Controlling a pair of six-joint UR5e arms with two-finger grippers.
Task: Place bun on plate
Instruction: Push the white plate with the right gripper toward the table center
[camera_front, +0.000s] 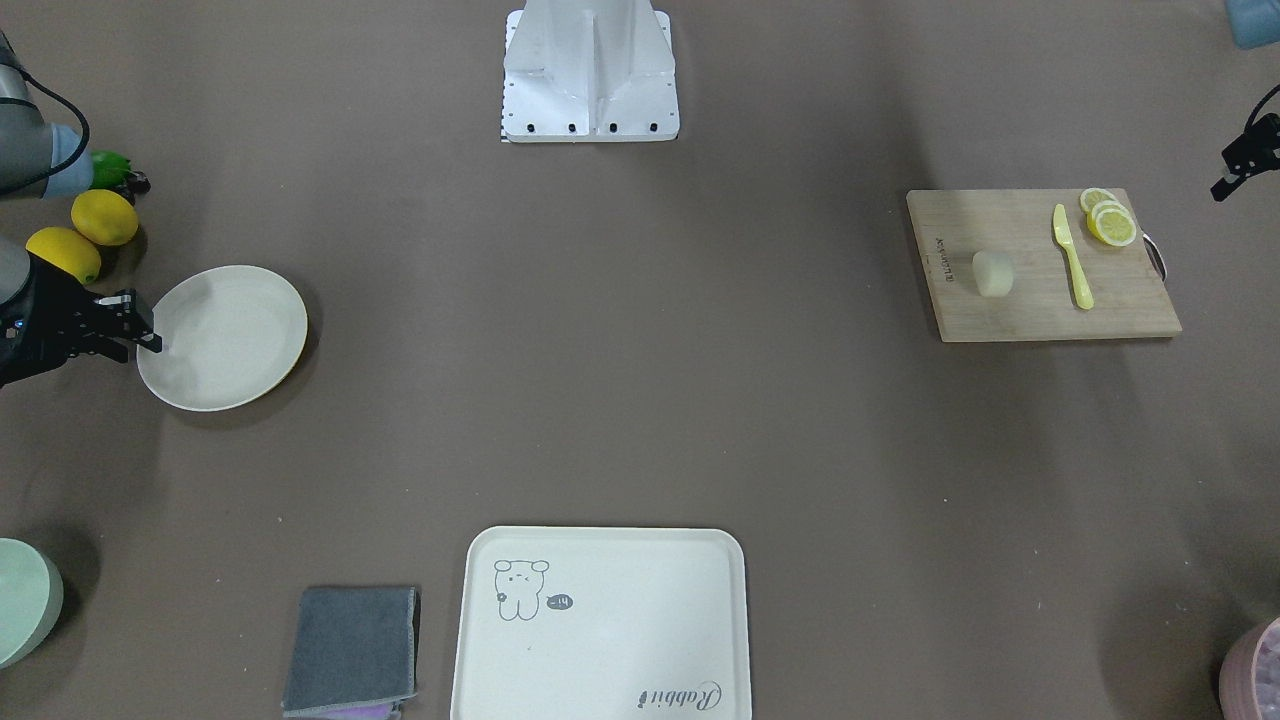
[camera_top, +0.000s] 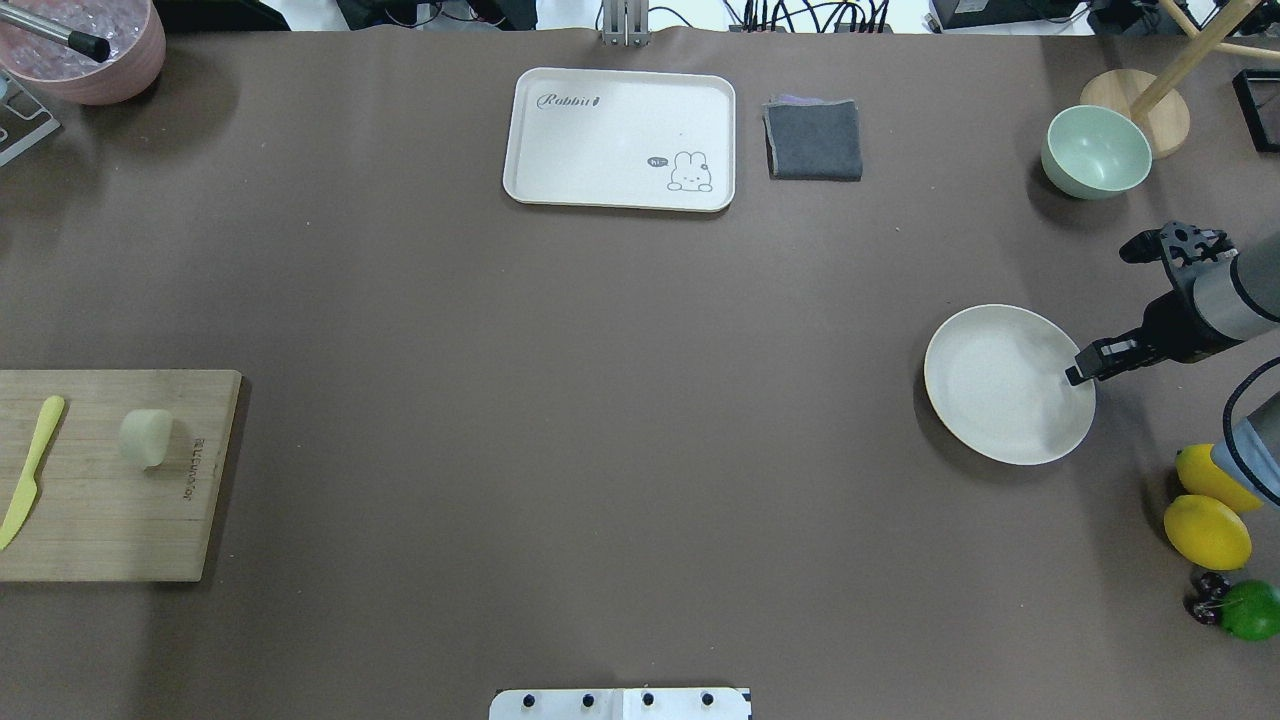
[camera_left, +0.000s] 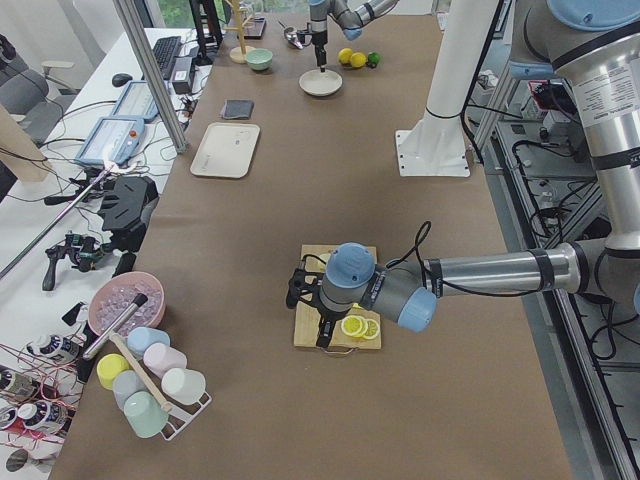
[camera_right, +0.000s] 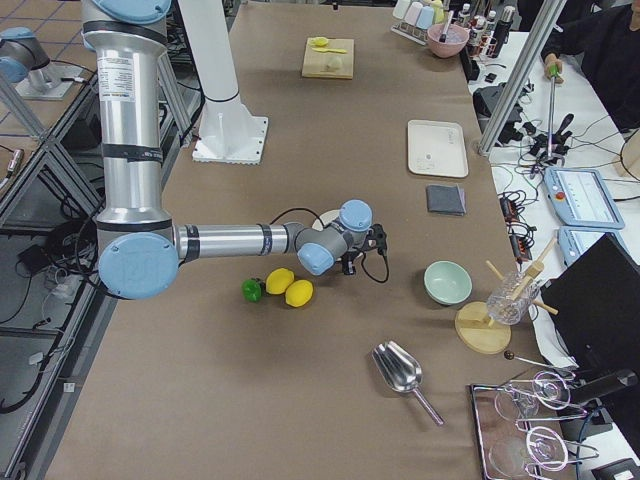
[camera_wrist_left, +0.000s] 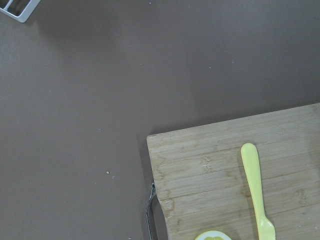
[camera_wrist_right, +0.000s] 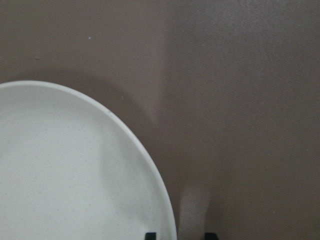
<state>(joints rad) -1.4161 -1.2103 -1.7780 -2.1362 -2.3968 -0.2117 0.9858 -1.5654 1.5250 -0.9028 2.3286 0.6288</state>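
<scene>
I should next use my right gripper to grab the plate by its rim, so that the plate comes within reach for the bun.
The bun, a pale rounded block, lies on the wooden cutting board at the robot's left end of the table. The round cream plate rests on the table at the far opposite end. My right gripper hangs at the plate's outer rim, open a little, with the rim between its fingertips. My left gripper hovers over the board's lemon end, away from the bun; whether it is open or shut cannot be judged. Only the board's corner shows in the left wrist view.
A yellow knife and lemon slices share the board. Two lemons and a lime lie beside the plate. A green bowl, a grey cloth and a cartoon tray line the far edge.
</scene>
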